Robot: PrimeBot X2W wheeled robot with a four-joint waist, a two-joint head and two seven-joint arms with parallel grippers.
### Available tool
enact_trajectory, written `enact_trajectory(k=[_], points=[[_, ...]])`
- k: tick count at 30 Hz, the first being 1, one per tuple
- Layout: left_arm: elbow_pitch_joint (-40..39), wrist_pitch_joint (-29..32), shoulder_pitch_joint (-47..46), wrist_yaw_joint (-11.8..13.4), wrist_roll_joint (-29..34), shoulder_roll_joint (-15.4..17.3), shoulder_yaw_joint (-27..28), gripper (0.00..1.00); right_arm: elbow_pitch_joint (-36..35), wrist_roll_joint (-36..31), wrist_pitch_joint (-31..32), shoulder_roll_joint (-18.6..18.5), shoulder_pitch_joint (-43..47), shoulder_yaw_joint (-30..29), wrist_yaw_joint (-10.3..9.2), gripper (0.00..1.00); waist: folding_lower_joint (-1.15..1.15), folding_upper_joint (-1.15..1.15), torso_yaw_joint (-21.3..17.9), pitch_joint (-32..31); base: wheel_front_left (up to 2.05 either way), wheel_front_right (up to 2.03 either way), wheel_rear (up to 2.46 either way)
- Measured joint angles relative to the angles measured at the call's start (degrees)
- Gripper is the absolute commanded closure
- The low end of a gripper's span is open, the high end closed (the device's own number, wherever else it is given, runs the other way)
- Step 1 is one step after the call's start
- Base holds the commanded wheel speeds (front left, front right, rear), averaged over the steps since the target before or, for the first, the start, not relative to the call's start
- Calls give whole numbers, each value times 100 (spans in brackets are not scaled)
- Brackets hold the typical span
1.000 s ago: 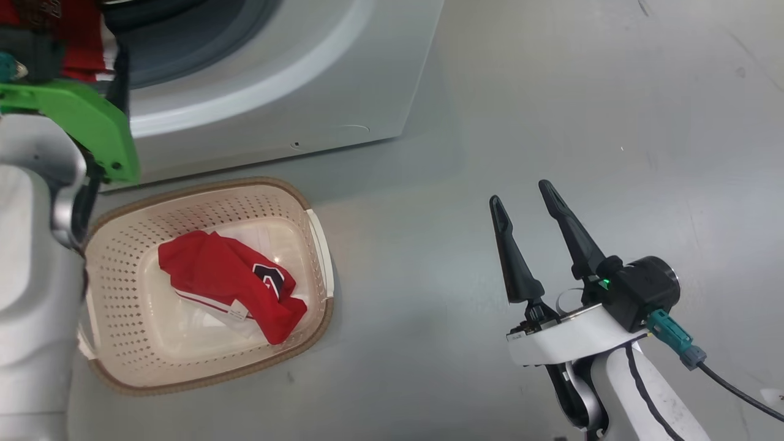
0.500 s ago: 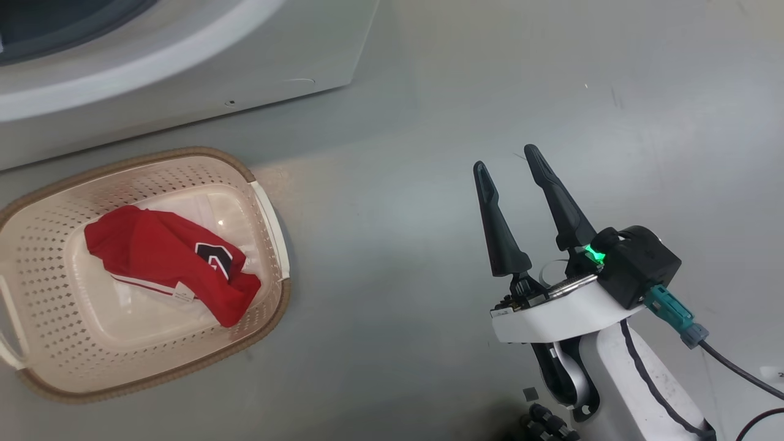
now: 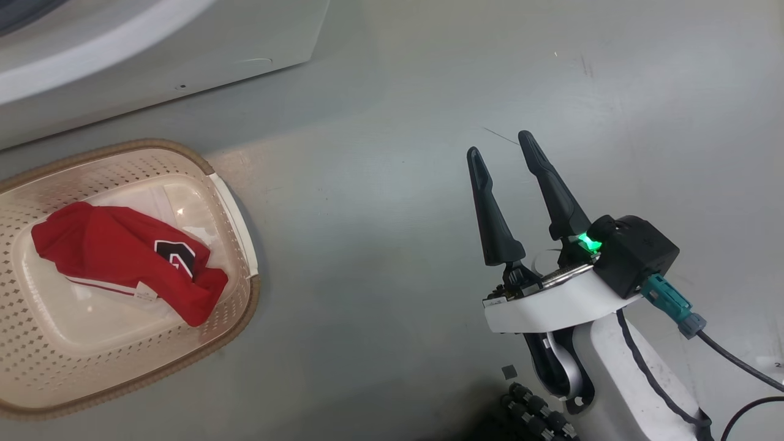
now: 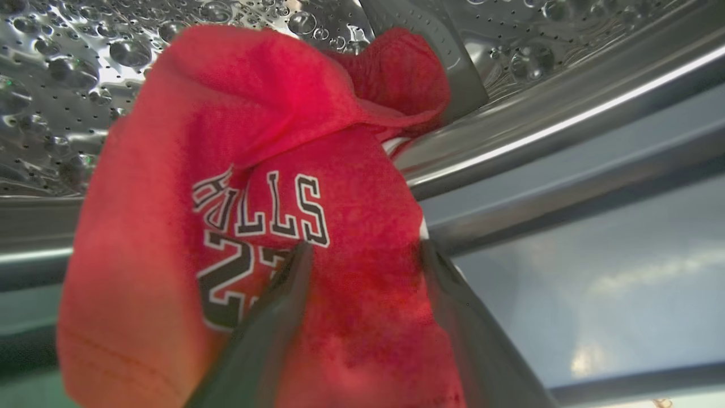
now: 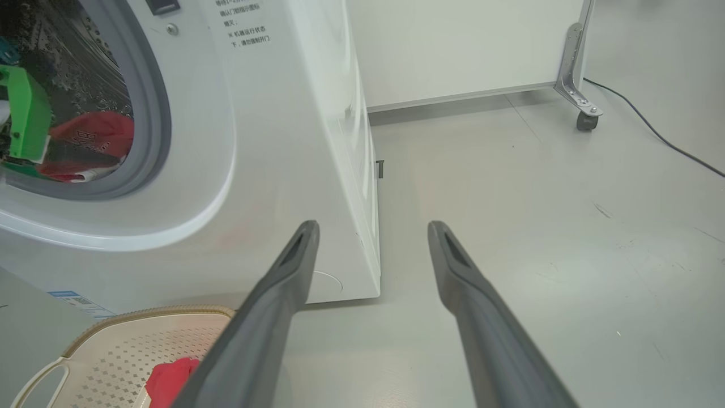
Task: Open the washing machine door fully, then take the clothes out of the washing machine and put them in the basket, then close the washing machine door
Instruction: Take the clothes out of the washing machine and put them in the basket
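Note:
My left gripper is to pinch the red garment next, by the fold (image 4: pixel 370 282) beside its lettering. The rest of the garment hangs loose over the drum's edge.
In the left wrist view, red clothes (image 4: pixel 272 113) with white-edged black "BULLS" lettering lie in the steel drum (image 4: pixel 510 51) of the washing machine. My left gripper (image 4: pixel 365 255) is open, its fingers spread against the cloth with a fold between them. In the head view, another red garment (image 3: pixel 104 245) lies in the cream basket (image 3: pixel 253 288) on the floor before the washing machine (image 3: pixel 153 55). To the basket's right, my right gripper (image 3: pixel 501 144) is open and empty above the floor. The right wrist view shows the red clothes (image 5: pixel 96 133) inside the drum. The washing machine door is out of view.
A green part of my left arm (image 5: pixel 22 113) sits in the drum opening, ringed by the grey gasket (image 5: pixel 156 113). A white panel (image 5: pixel 453 45) on a caster leg (image 5: pixel 580 107) stands behind the washer. A dark cable (image 5: pixel 651 130) runs across the grey floor.
The head camera has swung, so washer and basket slide left and up and my left arm leaves that picture. The garment in the basket has not moved. My right gripper stays open.

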Motion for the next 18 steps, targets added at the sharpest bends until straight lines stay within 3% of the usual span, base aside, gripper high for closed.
enact_trajectory(k=[5, 6, 7, 8, 9, 18], points=[[120, 305, -225, -1, -85, 12, 35, 2, 4, 1, 0, 1, -18, 8, -7, 0, 0, 0, -9, 32, 0, 0, 0], [122, 336, -250, -1, -92, 13, 35, 17, 4, 1, 0, 1, -35, 8, -7, 0, 0, 0, -8, 39, 0, 0, 0], [125, 375, -275, -1, -97, 15, 38, 40, 4, 1, 0, 1, -62, 8, -8, 0, 0, 0, -6, 47, 0, 0, 0], [134, 409, -303, -1, -97, 26, 38, 74, 4, 1, 0, 0, -94, 8, -8, 0, 0, 0, -4, 54, 0, 0, 0], [141, 439, -328, -1, -98, 36, 43, 100, 4, 1, 0, 0, -118, 7, -9, 0, 0, 0, -1, 62, 0, 0, 0], [149, 367, -420, -1, -175, 24, 67, 100, 15, 9, 0, 0, -204, -1, -51, 0, 0, 0, 48, 107, 0, 0, 0]])
